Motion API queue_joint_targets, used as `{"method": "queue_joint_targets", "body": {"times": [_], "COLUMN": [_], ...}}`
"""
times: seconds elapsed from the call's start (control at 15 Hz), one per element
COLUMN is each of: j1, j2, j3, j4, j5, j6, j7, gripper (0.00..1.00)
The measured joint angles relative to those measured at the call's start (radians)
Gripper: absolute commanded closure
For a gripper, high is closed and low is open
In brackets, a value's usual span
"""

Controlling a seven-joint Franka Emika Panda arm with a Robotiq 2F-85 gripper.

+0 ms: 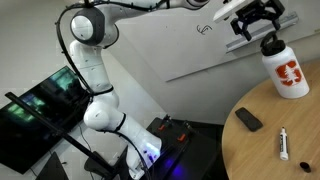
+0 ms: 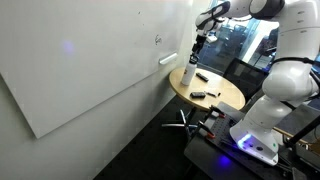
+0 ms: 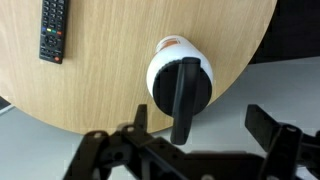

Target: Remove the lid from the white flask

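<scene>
The robot's gripper will take hold of the black lid (image 1: 272,45) next by the strap across its top, with its fingers on either long side, to get the lid off the white flask.
The white flask (image 1: 291,72) with a red-orange emblem stands upright near the edge of the round wooden table (image 1: 265,155). It also shows in an exterior view (image 2: 188,76). Its black lid (image 1: 272,45) is on top. In the wrist view I look down on the flask (image 3: 160,72) and the black lid (image 3: 183,88), which has a strap across it. My gripper (image 1: 258,30) hovers just above the lid and is open. It touches nothing. Its two fingers (image 3: 200,125) show either side of the lid's lower end.
A flat black remote (image 3: 52,30) lies on the table; it also shows in an exterior view (image 1: 249,120). A thin white marker (image 1: 284,145) lies nearer the front. A whiteboard wall (image 2: 90,70) stands behind the table. The table edge (image 3: 245,75) is right beside the flask.
</scene>
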Motion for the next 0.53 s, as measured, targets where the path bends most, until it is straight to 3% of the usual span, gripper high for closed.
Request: {"method": "queue_joint_targets", "body": {"times": [0.13,0.2,0.27,0.53], "j1": [0.000,0.000,0.000,0.001], "j2": [0.015,0.022,0.029,0.048], "j3": [0.004,0.005,0.007,0.012], "j4": [0.010,0.015,0.020,0.033], "j5": [0.000,0.000,0.000,0.000], "j6": [0.003,0.005,0.008,0.014], "j7": [0.000,0.000,0.000,0.003], "gripper": [0.00,0.25,0.26,0.58]}}
